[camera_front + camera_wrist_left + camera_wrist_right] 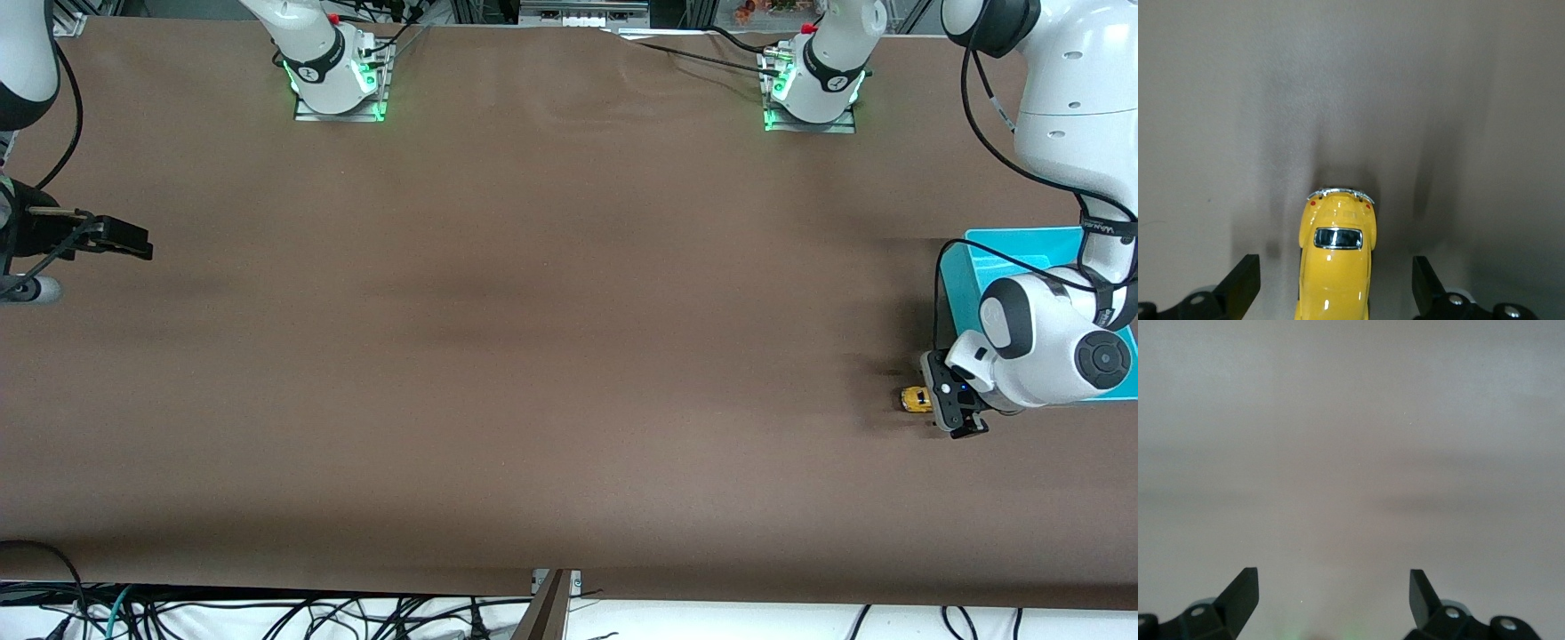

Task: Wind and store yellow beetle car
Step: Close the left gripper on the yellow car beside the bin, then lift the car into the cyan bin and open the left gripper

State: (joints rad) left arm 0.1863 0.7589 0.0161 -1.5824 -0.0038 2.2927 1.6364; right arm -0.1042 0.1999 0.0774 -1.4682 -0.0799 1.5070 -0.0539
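Note:
The car would be caught if my left gripper closed now, so it needs to close. Its fingers are low on either side of the yellow beetle car's body (pixel 914 399) (pixel 1336 277).
The yellow beetle car (pixel 914 399) stands on the brown table near the left arm's end, just off the teal bin (pixel 1013 253). My left gripper (pixel 935 404) is low over it and open. In the left wrist view the car (pixel 1337 257) lies between the two black fingertips (pixel 1243 280) with a gap on each side, its rear window and bumper showing. My right gripper (pixel 140 245) waits at the right arm's end of the table, open and empty, as the right wrist view (pixel 1333 587) shows.
The teal bin stands partly under the left arm's wrist (pixel 1049 342). Both arm bases (pixel 338 76) stand along the table's edge farthest from the front camera. Cables hang below the table's nearest edge.

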